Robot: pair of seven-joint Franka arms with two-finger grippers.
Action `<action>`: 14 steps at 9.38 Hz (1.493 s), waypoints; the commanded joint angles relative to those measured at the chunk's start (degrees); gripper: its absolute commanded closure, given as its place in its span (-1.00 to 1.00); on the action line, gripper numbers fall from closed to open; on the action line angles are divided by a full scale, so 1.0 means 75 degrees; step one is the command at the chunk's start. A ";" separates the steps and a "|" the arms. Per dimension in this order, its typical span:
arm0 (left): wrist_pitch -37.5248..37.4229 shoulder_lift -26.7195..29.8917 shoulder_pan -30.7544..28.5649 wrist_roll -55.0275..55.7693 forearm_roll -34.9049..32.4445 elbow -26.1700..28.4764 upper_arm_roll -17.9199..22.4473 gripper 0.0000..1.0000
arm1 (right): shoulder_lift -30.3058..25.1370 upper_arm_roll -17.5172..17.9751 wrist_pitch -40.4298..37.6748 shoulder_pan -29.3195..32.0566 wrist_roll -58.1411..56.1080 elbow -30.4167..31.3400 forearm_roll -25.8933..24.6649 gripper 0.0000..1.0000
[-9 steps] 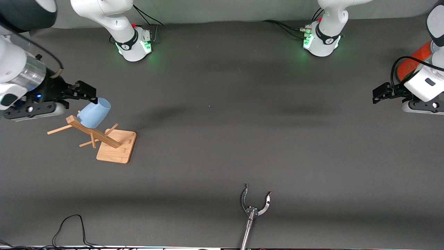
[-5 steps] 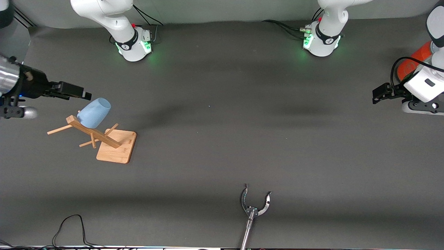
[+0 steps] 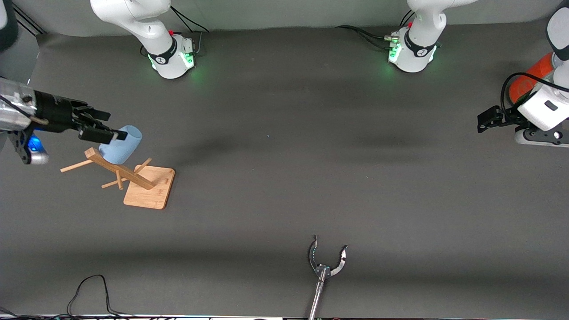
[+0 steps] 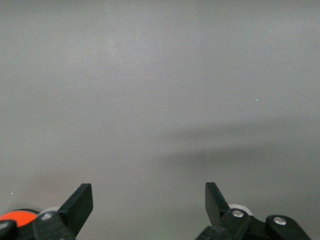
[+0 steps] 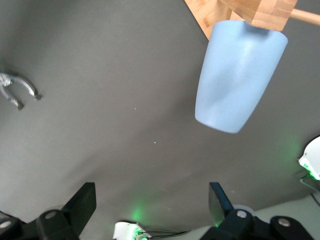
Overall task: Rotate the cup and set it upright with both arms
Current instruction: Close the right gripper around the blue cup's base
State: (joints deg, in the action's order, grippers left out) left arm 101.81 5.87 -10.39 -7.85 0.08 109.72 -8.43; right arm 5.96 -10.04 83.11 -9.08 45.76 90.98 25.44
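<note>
My right gripper is to grab the light-blue cup next by its side near the cup's base, so that it can take the cup off the wooden rack (image 3: 149,189) and set it upright.
The light-blue cup (image 3: 120,146) hangs mouth-down and tilted on a peg of the wooden rack (image 3: 149,189) toward the right arm's end of the table. In the right wrist view the cup (image 5: 239,75) shows with its base pointing away from the rack. My right gripper (image 3: 111,125) is open beside the cup, one fingertip (image 3: 119,133) close to its side; its fingers (image 5: 86,199) hold nothing. My left gripper (image 3: 485,119) waits open and empty over the left arm's end of the table, and its fingers (image 4: 80,202) frame bare table.
An orange cylinder (image 3: 529,80) stands by the left gripper. A thin metal grabber claw (image 3: 326,262) lies near the front edge at the middle. A black cable (image 3: 89,289) loops at the front edge toward the right arm's end.
My right gripper drew back from the cup's upper end, turned its wrist, and came back beside the cup. The cup, rack and left arm have not moved.
</note>
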 commanded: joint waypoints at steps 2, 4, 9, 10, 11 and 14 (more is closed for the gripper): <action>-0.0016 0.0167 -0.0312 -0.0090 0.0025 -0.0040 0.0011 -1.00 | 0.0037 -0.0056 0.0368 -0.0032 0.0672 0.0782 0.0007 -1.00; 0.0019 0.0167 -0.0326 -0.0091 0.0025 -0.0029 0.0023 -1.00 | 0.0142 -0.0068 0.0357 0.0050 0.0650 0.0935 -0.0017 -1.00; 0.0124 0.0085 -0.0314 -0.0102 0.0013 0.0065 0.0011 -1.00 | 0.0401 -0.0535 0.0099 0.0121 0.0463 0.1321 -0.0029 -1.00; 0.0148 0.0085 -0.0326 -0.0102 0.0013 0.0077 0.0011 -1.00 | 0.0412 -0.0583 0.0099 0.0121 0.0369 0.1357 -0.0029 -1.00; 0.0148 0.0073 -0.0326 -0.0125 0.0013 0.0077 0.0011 -1.00 | 0.0435 -0.0584 0.0099 0.0121 0.0345 0.1369 -0.0029 -1.00; 0.0160 0.0073 -0.0326 -0.0208 0.0013 0.0112 0.0011 -1.00 | 0.0494 -0.0584 0.0157 0.0109 0.0344 0.1369 -0.0017 -0.99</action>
State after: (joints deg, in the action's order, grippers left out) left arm 102.09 5.86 -12.60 -8.28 0.09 109.74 -8.19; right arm 9.97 -14.12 84.29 -7.93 49.00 100.90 25.32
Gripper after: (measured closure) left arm 0.000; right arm 0.000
